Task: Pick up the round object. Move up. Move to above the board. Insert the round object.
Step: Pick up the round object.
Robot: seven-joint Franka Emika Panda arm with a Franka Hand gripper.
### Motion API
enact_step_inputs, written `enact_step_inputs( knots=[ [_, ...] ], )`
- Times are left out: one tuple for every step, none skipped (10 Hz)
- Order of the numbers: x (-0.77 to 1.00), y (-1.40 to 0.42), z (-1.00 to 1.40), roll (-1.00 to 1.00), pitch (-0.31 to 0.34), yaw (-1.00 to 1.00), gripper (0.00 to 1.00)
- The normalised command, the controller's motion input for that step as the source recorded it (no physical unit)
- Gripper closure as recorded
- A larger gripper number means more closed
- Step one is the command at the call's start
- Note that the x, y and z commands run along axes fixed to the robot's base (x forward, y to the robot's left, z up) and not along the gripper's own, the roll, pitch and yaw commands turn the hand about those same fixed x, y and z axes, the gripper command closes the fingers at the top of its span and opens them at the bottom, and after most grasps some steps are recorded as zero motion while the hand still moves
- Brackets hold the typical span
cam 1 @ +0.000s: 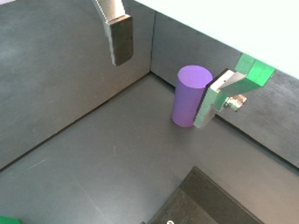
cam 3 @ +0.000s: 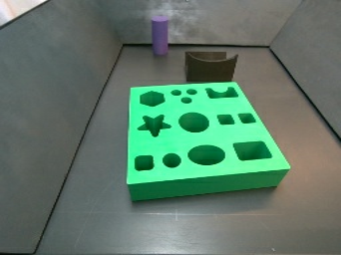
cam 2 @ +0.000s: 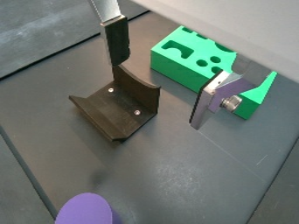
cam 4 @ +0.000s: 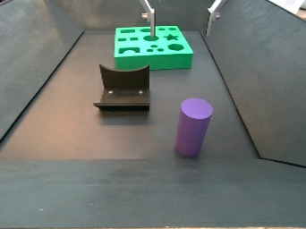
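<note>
The robot should next fit the round object into its hole in the board, so its gripper should grab the object by its upright purple body.
The round object, a purple cylinder peg, stands upright on the dark floor, apart from the board; it also shows in a side view and in both wrist views. The green board lies flat with its cut-out holes up, also in a side view and a wrist view. My gripper is open wide and empty, high above the floor. In a side view only its fingertips show, at the picture's upper edge. The peg is well away from the fingers, not between the jaws.
A dark blackish block with a curved notch sits on the floor between the peg and the board. Grey walls enclose the floor on all sides.
</note>
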Motion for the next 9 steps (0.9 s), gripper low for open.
enact_step_inputs(
  knots=[
    [-0.09, 0.1, -0.03, 0.0, 0.0, 0.02, 0.0],
    [0.0, 0.31, -0.1, 0.0, -0.03, 0.15, 0.0],
    [0.0, 0.44, -0.13, 0.0, -0.046, 0.19, 0.0],
    [0.0, 0.43, -0.19, 0.0, -0.063, 0.18, 0.0],
    [0.0, 0.41, -0.22, 0.0, -0.079, 0.16, 0.0],
    [0.0, 0.45, -0.21, 0.0, -0.084, 0.17, 0.0],
    [0.0, 0.43, -0.3, 0.0, -0.1, 0.17, 0.0],
    [-0.02, 0.44, -0.36, 0.01, -0.114, 0.19, 0.0],
    [-0.1, 0.4, -0.4, 0.05, -0.13, 0.19, 0.0]
  ],
)
